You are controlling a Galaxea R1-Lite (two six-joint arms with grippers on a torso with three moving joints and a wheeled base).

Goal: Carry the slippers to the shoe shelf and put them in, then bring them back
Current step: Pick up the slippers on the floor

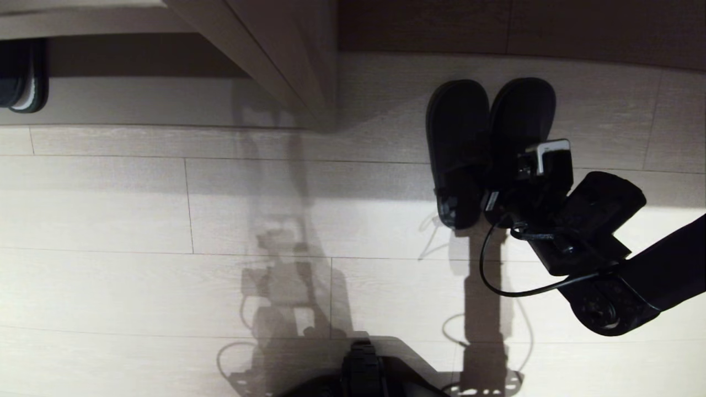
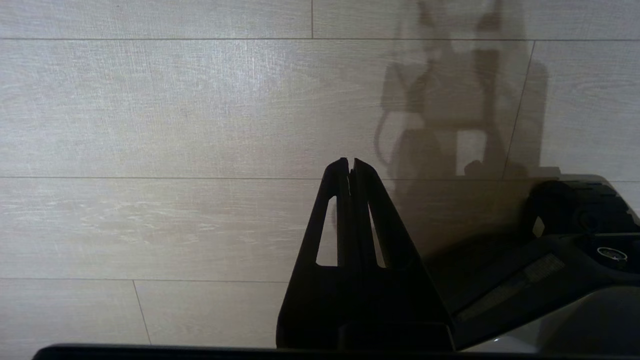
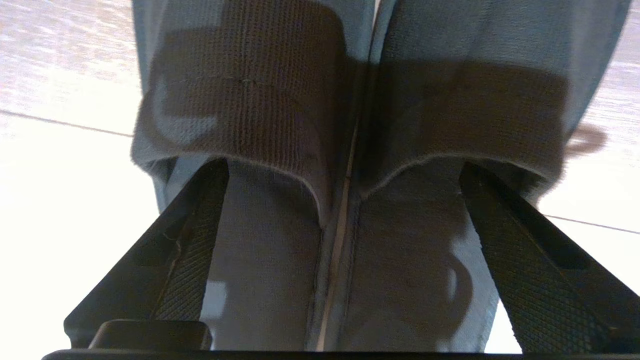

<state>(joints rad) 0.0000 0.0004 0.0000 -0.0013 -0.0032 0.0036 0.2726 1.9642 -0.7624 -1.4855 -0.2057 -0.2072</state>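
Note:
The slippers should go to the shoe shelf point(image 1: 142, 56), so my right gripper should next grab them by the adjoining inner sides of their uppers.
The slippers point(image 1: 458, 127) lie side by side on pale boards at the right, toes toward a dark brown back strip. My right arm point(image 1: 606, 220) reaches in from the right over their heel ends. In the right wrist view my right gripper point(image 3: 344, 167) stands wide open, one finger point(image 3: 190, 235) inside the opening of each slipper point(image 3: 240, 100), tips at the edges of the uppers. Neither finger presses on the fabric. Whether this spot is the shoe shelf I cannot tell. My left gripper point(image 2: 350, 161) hangs shut and empty over bare floor.
A beige upright panel point(image 1: 287, 60) of the built-in unit stands left of the slippers. Beyond it a low cubby point(image 1: 138, 99) holds another dark slipper with a whitish sole edge point(image 1: 25, 77). My base point(image 1: 361, 369) shows at the bottom, and a black cable point(image 1: 496, 275) loops under the right wrist.

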